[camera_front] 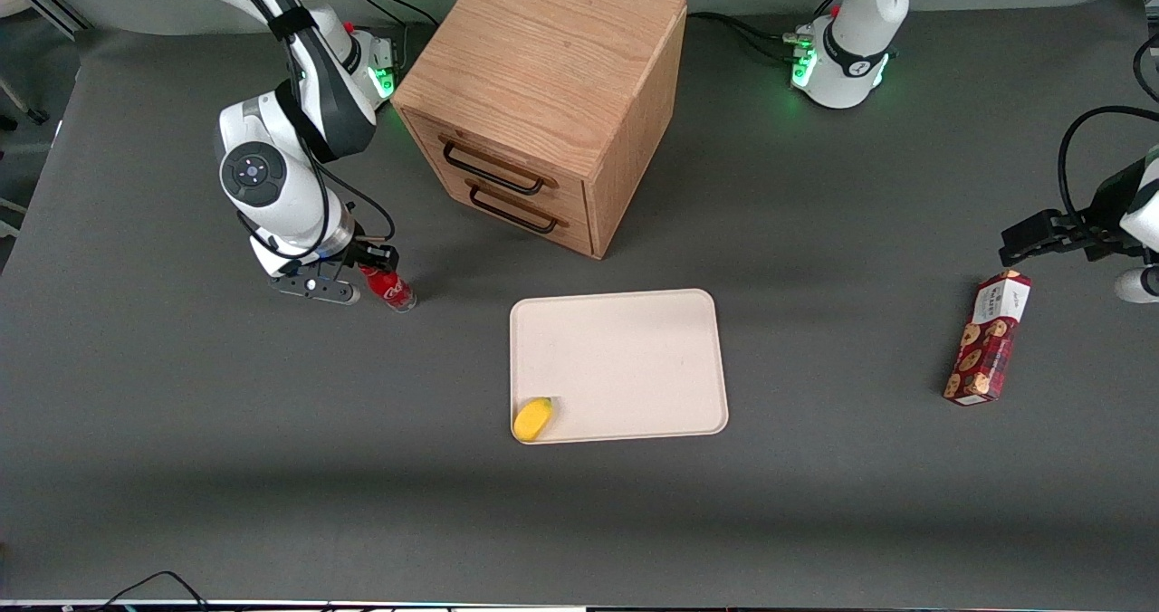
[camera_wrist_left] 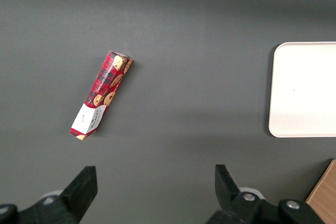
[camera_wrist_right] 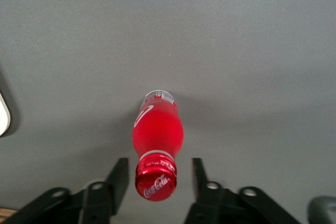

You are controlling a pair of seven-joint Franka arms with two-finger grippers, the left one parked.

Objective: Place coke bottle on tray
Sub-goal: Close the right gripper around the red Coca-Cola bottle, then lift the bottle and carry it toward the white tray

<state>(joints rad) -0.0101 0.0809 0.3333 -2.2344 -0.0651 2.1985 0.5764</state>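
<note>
Next, my right gripper will grab the coke bottle by its red cap [camera_front: 375, 272]. Then it should place the bottle on the tray [camera_front: 634, 349].
The coke bottle [camera_front: 387, 288] is a tiny red bottle with a red cap. It stands on the grey table toward the working arm's end, apart from the tray [camera_front: 634, 349]. My right gripper [camera_front: 366, 266] is low over the bottle's cap. In the right wrist view the gripper [camera_wrist_right: 159, 164] is open. One finger stands on each side of the cap of the bottle [camera_wrist_right: 157, 129], with a gap on both sides. The pale beige tray lies flat in the table's middle. Its edge shows in the right wrist view [camera_wrist_right: 3, 115].
A small yellow object [camera_front: 532, 418] lies in the tray's corner nearest the front camera. A wooden drawer cabinet [camera_front: 543, 96] stands farther from the camera than the tray. A red cookie box [camera_front: 987, 340] lies toward the parked arm's end; it also shows in the left wrist view [camera_wrist_left: 100, 95].
</note>
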